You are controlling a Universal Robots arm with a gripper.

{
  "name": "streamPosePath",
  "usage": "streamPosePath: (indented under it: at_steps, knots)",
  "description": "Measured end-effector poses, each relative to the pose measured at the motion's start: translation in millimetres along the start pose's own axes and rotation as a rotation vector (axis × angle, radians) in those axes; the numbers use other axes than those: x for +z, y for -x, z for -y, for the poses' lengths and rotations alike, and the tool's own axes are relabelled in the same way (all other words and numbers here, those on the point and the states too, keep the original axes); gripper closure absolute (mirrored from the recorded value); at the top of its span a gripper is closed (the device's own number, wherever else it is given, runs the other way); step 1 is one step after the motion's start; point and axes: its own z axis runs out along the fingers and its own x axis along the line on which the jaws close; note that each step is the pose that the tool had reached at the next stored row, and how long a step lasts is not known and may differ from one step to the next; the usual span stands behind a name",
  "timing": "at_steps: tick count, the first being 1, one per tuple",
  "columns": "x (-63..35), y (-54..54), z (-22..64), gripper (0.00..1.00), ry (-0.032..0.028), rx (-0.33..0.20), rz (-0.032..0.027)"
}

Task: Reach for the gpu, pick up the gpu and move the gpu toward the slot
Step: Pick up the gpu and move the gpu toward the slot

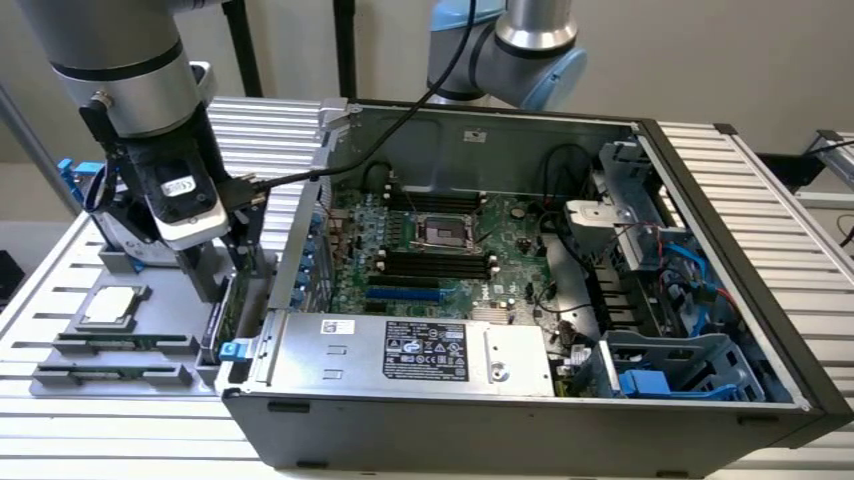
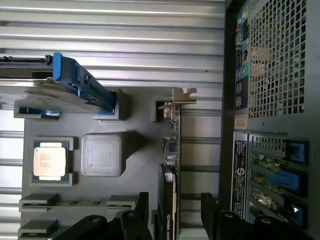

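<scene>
My fingers stop at the GPU's top edge [image 1: 231,300], high above the grey holder [image 1: 163,315], so it is too early to close. My gripper lowers farther next, then closes on the GPU.
The gpu [image 2: 170,165] stands on its edge in a grey parts holder [image 2: 135,145], a thin dark card with a green board edge and a metal bracket at one end. My gripper [image 2: 175,215] is open and straddles the card's dark end, one finger [image 2: 142,210] on each side with a gap to the card. In the exterior view the gripper [image 1: 223,275] hangs low over the gpu [image 1: 224,312], just outside the computer case's wall at that view's left. The blue slots [image 1: 400,295] lie on the motherboard inside the case.
The holder also carries a CPU [image 2: 50,160], two memory sticks [image 2: 75,202] and a hard drive with blue rails [image 2: 65,90]. The open computer case [image 1: 747,300] stands close beside the gpu. A second arm [image 1: 527,45] rises behind the case.
</scene>
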Motion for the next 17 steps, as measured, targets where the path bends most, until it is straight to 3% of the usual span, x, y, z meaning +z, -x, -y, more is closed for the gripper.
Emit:
streamPosePath:
  at_steps: [17]
  knots:
    - [29.9,-0.3,3.1,0.46,0.0002,0.000,-0.0124]
